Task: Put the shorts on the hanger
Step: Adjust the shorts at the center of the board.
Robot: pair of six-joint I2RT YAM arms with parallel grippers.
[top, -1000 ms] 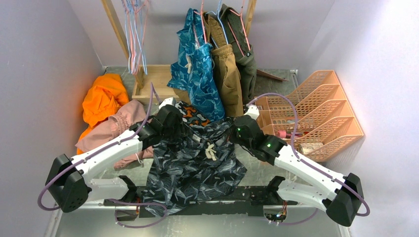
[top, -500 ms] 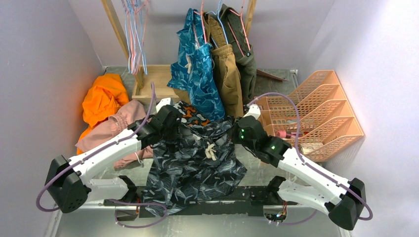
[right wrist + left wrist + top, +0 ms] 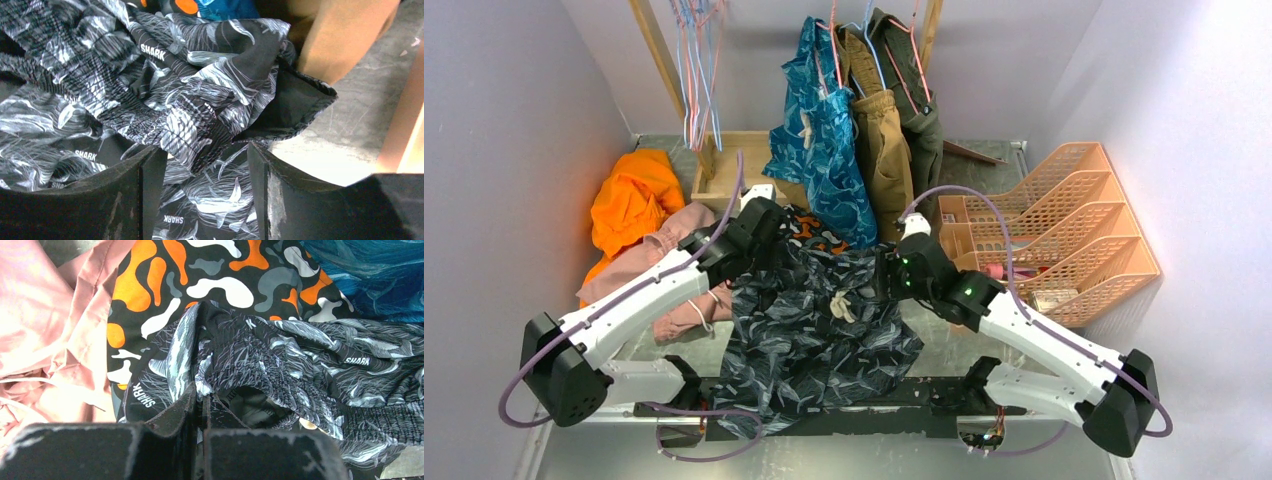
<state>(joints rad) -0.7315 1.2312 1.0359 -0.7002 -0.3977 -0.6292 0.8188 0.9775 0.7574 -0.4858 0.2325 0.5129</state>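
Observation:
My right gripper will next grab the gathered waistband's corner opposite my left gripper, to stretch the shorts open and straighten them for the hanger.
The shorts (image 3: 824, 335), dark charcoal with a grey-white print and a cream drawstring, lie spread on the table between my arms. My left gripper (image 3: 776, 245) is shut on the left corner of their gathered waistband (image 3: 235, 365); the jaws meet on a fold of it in the left wrist view (image 3: 202, 400). My right gripper (image 3: 881, 280) stands open over the right side of the waistband, with printed fabric (image 3: 210, 115) lying loose between its fingers (image 3: 150, 165). Thin light-blue and pink wire hangers (image 3: 699, 80) hang bunched on the rail at the back left.
Teal shorts (image 3: 819, 130), tan shorts (image 3: 886, 150) and an olive garment (image 3: 921, 110) hang at the back. Black-orange-white shorts (image 3: 200, 285) lie under the waistband. Orange (image 3: 634, 195) and pink (image 3: 659, 255) clothes lie left. A wooden tray (image 3: 734, 160) stands behind, a peach file rack (image 3: 1064, 235) at right.
My left gripper has closed on the waistband corner and lifted it slightly. My right gripper has opened, let go of the fabric and shifted left toward the drawstring.

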